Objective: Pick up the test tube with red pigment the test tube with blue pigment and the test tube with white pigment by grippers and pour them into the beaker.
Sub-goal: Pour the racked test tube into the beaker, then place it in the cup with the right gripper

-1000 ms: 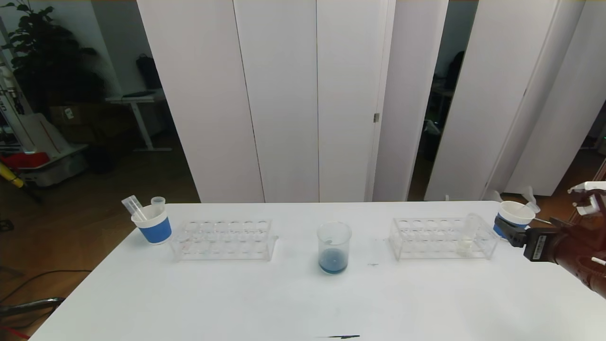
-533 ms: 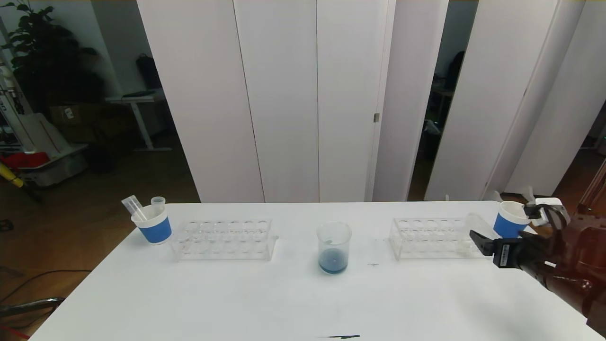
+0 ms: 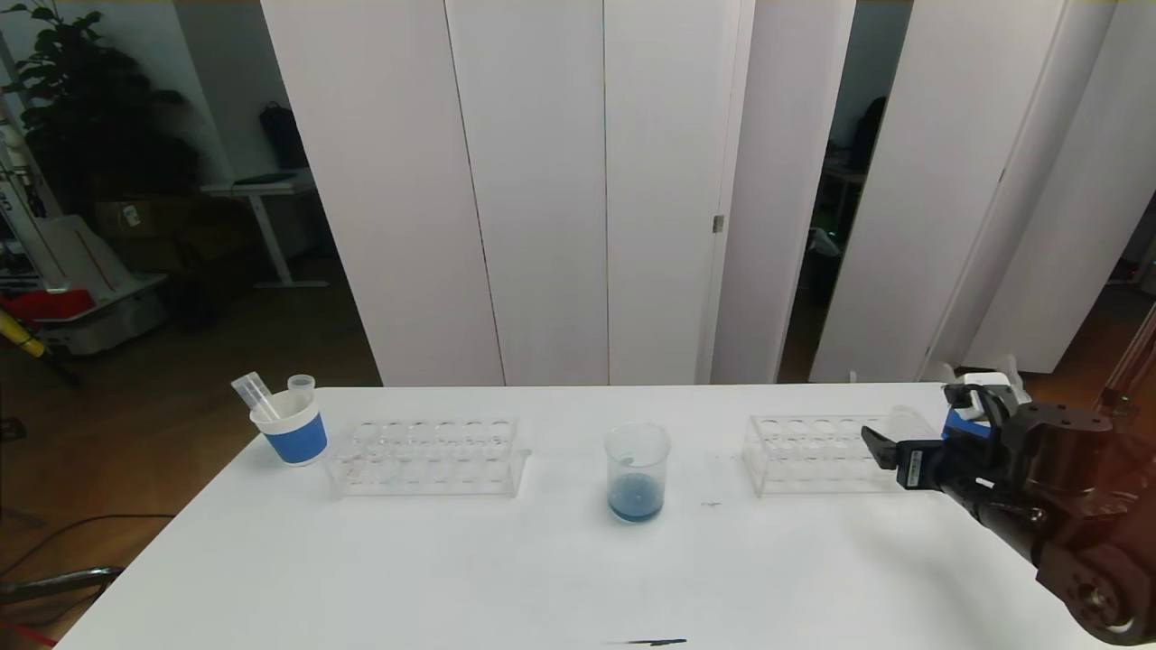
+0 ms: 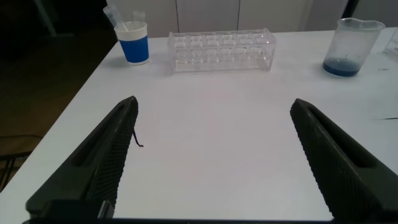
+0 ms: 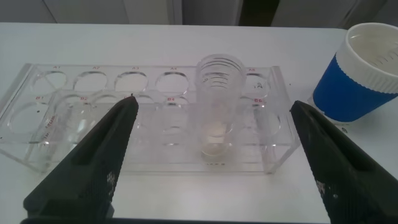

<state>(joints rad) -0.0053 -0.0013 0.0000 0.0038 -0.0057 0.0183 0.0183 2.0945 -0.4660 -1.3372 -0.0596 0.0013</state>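
Note:
The robot's right gripper isn't ready to close on the tube yet and should move about 4 cm outward toward it and about 2 cm down first. Its fingers stop short of the upright test tube, so they would miss if they closed now.
The beaker stands mid-table with dark blue liquid in its bottom. The test tube with white pigment stands upright in the right clear rack, cream liquid at its base. My right gripper hovers open at that rack's right end. In the right wrist view the right gripper has the tube straight ahead between its spread fingers, apart from both. My left gripper hangs open and empty over bare table near the front. The test tubes with red and blue pigment are out of view.
A second clear rack stands left of the beaker. Beside it a blue-and-white paper cup holds empty tubes. Another paper cup sits just right of the right rack. A dark mark lies at the table's front edge.
My right arm has swung left from beside the right paper cup to the right end of the right rack. Its fingers stay open. Nothing else moved.

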